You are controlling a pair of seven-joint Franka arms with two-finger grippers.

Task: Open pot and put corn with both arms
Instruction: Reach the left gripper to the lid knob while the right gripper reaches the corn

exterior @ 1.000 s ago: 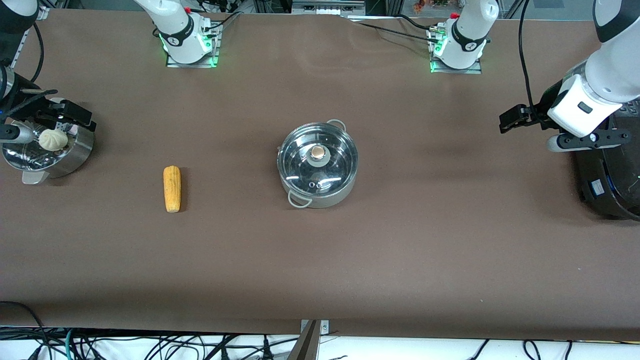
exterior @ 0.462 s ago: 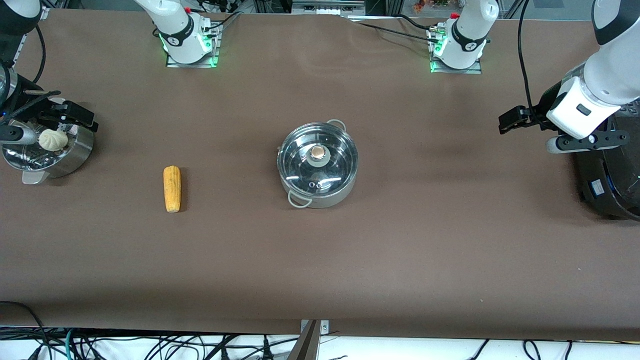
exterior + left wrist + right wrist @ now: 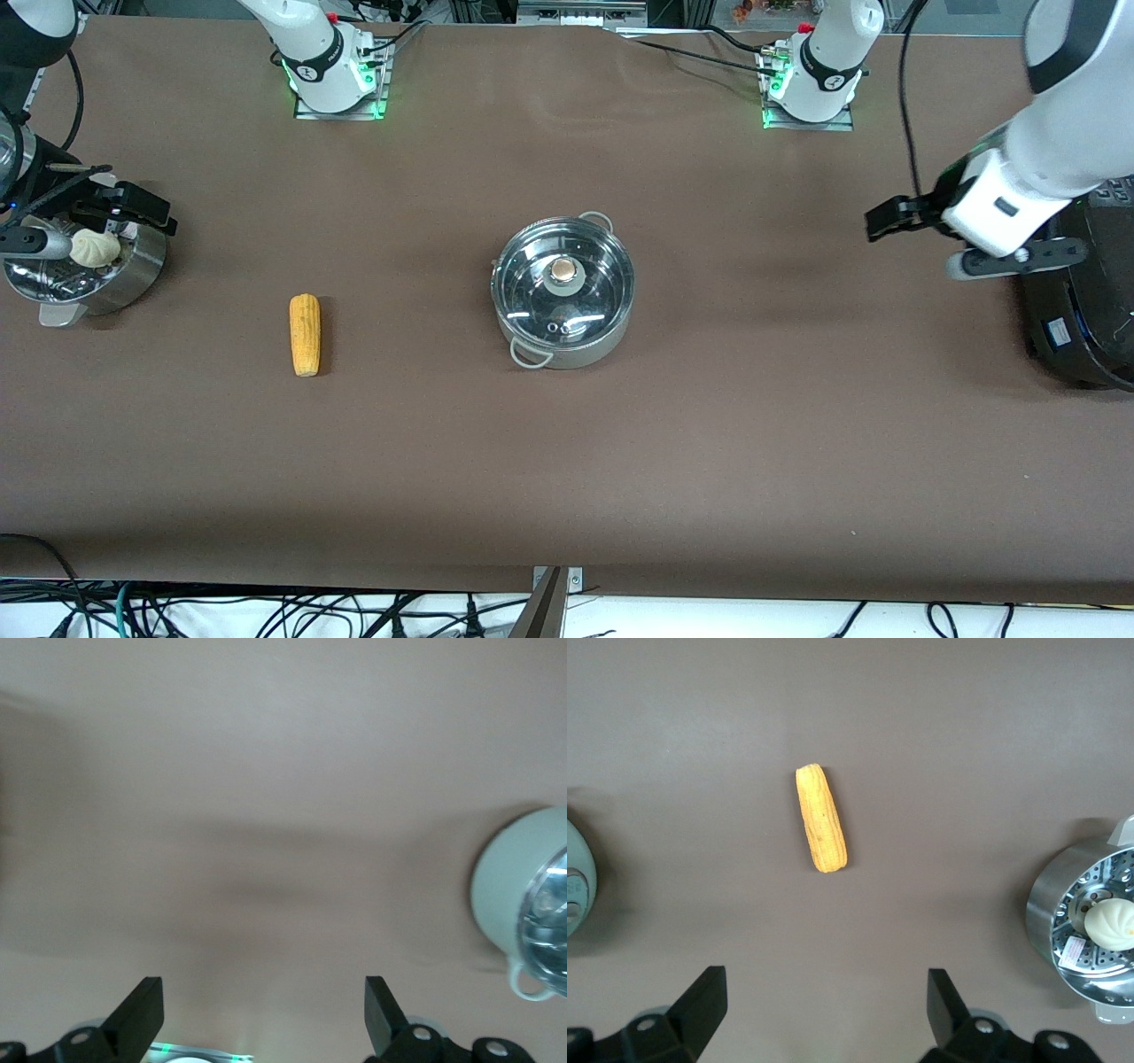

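I will open the pot for the corn (image 3: 305, 334) next, so my left gripper will grab the glass lid's tan knob (image 3: 563, 268).
The steel pot (image 3: 563, 306) stands mid-table with its glass lid (image 3: 585, 297) and tan knob (image 3: 563, 268) on it. It also shows in the left wrist view (image 3: 514, 895) and at the edge of the right wrist view (image 3: 576, 890). The bare yellow corn (image 3: 305, 334) lies on the table toward the right arm's end; the right wrist view shows it too (image 3: 821, 818). My right gripper (image 3: 124, 208) is open and empty, up over the steamer basket's edge; its wrist view shows the jaws wide apart (image 3: 826, 1010). My left gripper (image 3: 886, 220) is open and empty (image 3: 263, 1019), over bare table beside the black cooker.
A perforated steel steamer basket (image 3: 133, 270) with a white bun (image 3: 96, 248) stands at the right arm's end, and also shows in the right wrist view (image 3: 1050, 904). A black cooker (image 3: 1081, 301) stands at the left arm's end. Both arm bases (image 3: 332, 71) sit along the table's back edge.
My left gripper has moved a little away from the cooker toward the pot. My right gripper has shifted only slightly over the steamer basket. Pot and corn have not moved.
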